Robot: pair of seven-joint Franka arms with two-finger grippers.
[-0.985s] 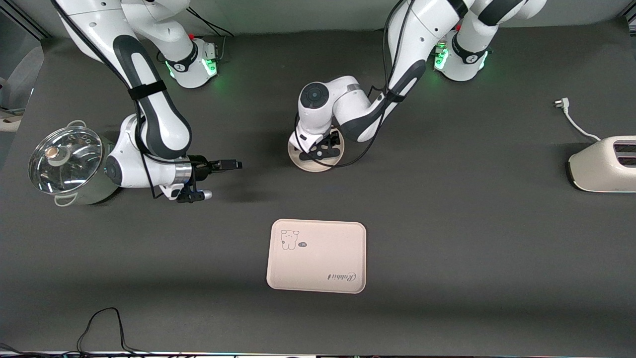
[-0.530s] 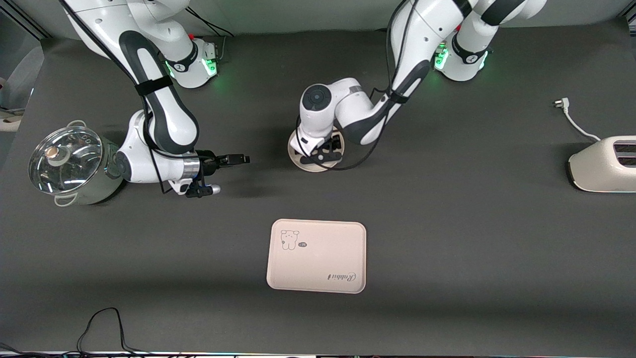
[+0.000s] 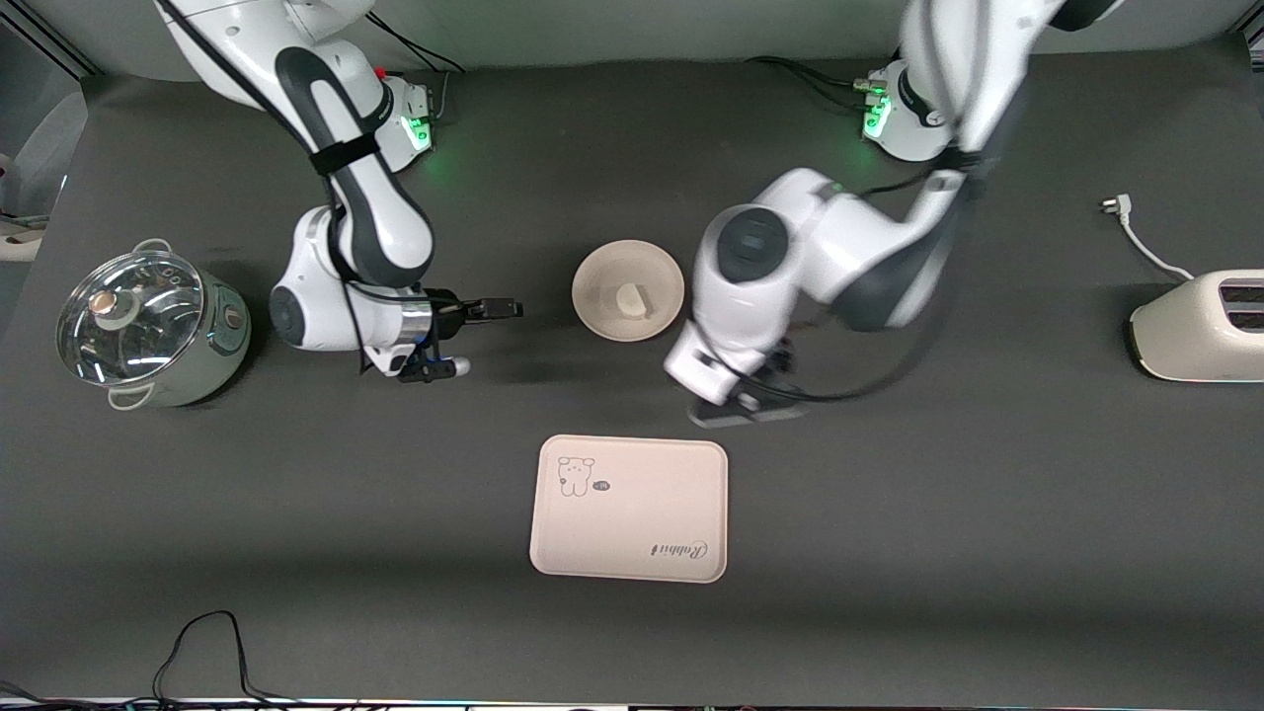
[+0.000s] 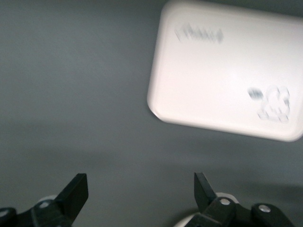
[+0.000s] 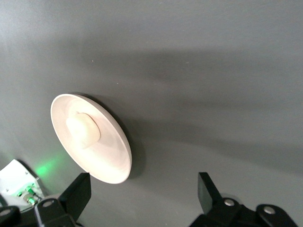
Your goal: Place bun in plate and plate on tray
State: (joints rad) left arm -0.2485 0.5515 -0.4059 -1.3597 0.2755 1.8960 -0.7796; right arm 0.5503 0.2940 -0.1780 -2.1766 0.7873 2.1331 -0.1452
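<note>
I should next grab the plate by its rim (image 3: pixel 576 290) with my right gripper, to bring the plate with the bun onto the tray (image 3: pixel 632 533).
The bun (image 3: pixel 630 296) lies in the round cream plate (image 3: pixel 602 272) at the middle of the table. The tray (image 3: pixel 632 533) with its bear drawing lies nearer the front camera, apart from the plate. My left gripper (image 3: pixel 748 409) is open and empty, over bare table between plate and tray, toward the left arm's end. Its wrist view shows the tray (image 4: pixel 213 80) ahead of the gripper (image 4: pixel 140 189). My right gripper (image 3: pixel 481 336) is open and empty, low beside the plate toward the right arm's end. Its wrist view shows the plate (image 5: pixel 111 161) and bun (image 5: pixel 83 130) ahead of the gripper (image 5: pixel 144 194).
A steel pot with a glass lid (image 3: pixel 148 326) stands at the right arm's end. A white toaster (image 3: pixel 1200 326) and its plug cord (image 3: pixel 1136 237) are at the left arm's end. A black cable (image 3: pixel 197 642) lies by the front edge.
My left gripper has left the plate and swung toward the tray and the left arm's end, leaving the bun in the plate. My right gripper has moved closer to the plate.
</note>
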